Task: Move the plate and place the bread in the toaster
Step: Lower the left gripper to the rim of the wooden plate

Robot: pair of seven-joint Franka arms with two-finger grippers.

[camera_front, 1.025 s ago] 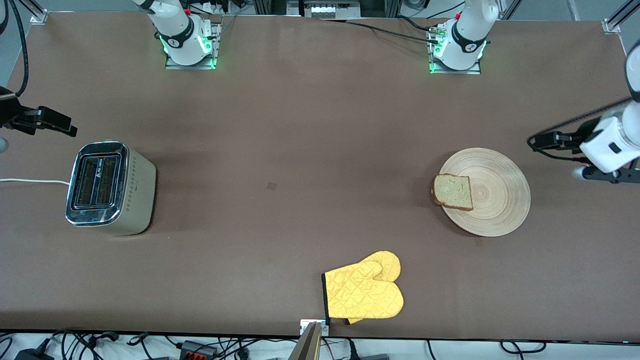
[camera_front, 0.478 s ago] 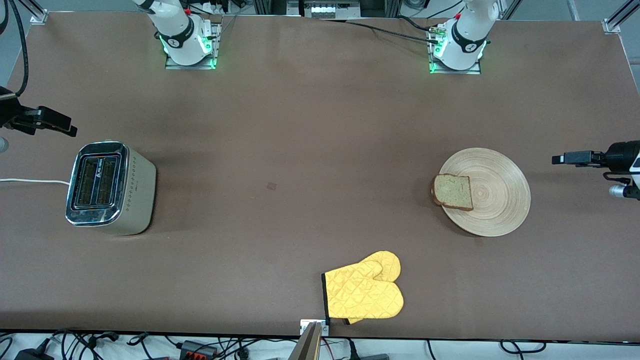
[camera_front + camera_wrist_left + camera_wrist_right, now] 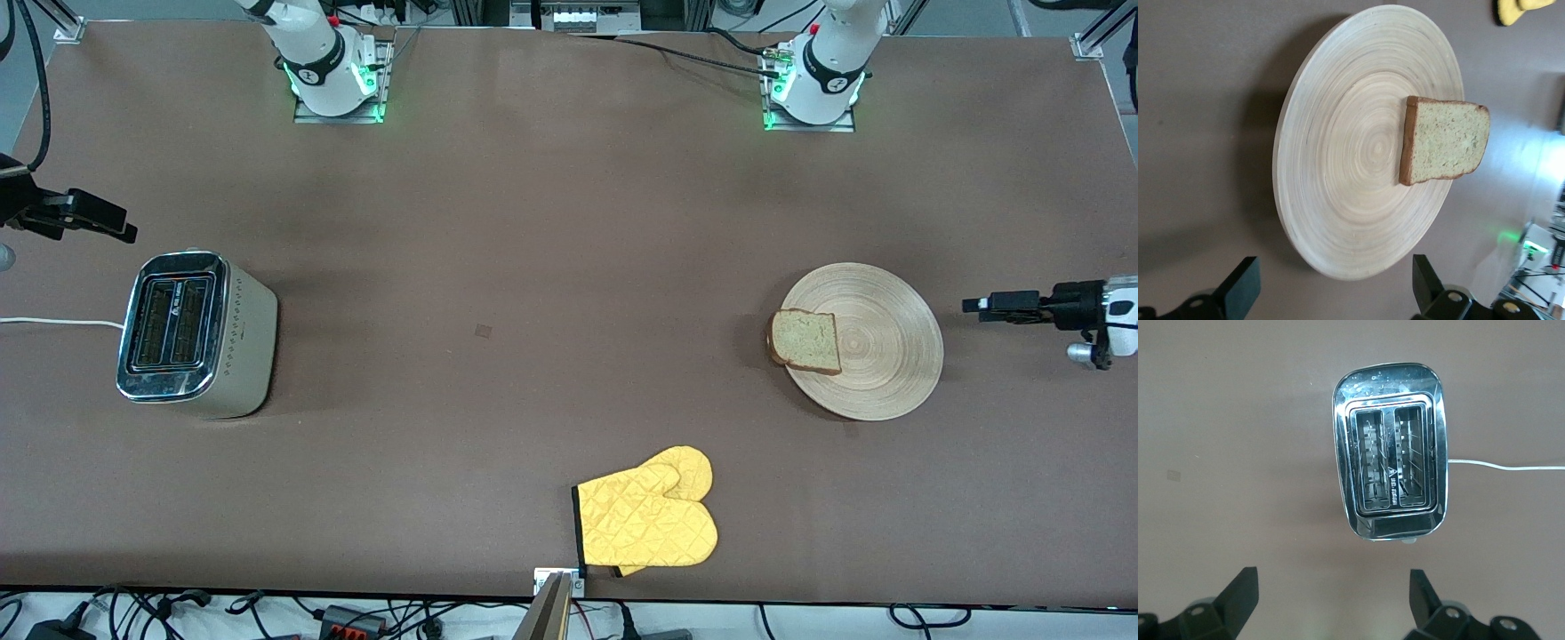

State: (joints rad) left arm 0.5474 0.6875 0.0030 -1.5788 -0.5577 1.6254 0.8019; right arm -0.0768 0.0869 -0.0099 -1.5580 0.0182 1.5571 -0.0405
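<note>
I should next grab the wooden plate with my left gripper by its bare rim (image 3: 939, 343), so that I can move the plate toward the toaster (image 3: 196, 333).
The wooden plate (image 3: 889, 356) lies toward the left arm's end of the table. The bread (image 3: 805, 340) rests flat on its rim, on the side toward the toaster, and overhangs the edge a little. My left gripper (image 3: 978, 305) is over bare table just off the plate's rim, open, pointing at the plate. In the left wrist view the plate (image 3: 1338, 167) and bread (image 3: 1445, 140) lie just ahead of the open left gripper (image 3: 1333, 288). The toaster (image 3: 196, 333) stands at the right arm's end. My right gripper (image 3: 111, 224) hangs open near it; its wrist view shows the toaster (image 3: 1390, 480) with both slots bare.
A yellow oven mitt (image 3: 649, 520) lies near the table's front edge, nearer to the front camera than the plate. The toaster's white cord (image 3: 53, 321) runs off the right arm's end of the table. A wide stretch of brown table separates toaster and plate.
The left arm has come down and turned its gripper toward the plate, ending close to its rim. The right arm, plate, bread and toaster have not moved.
</note>
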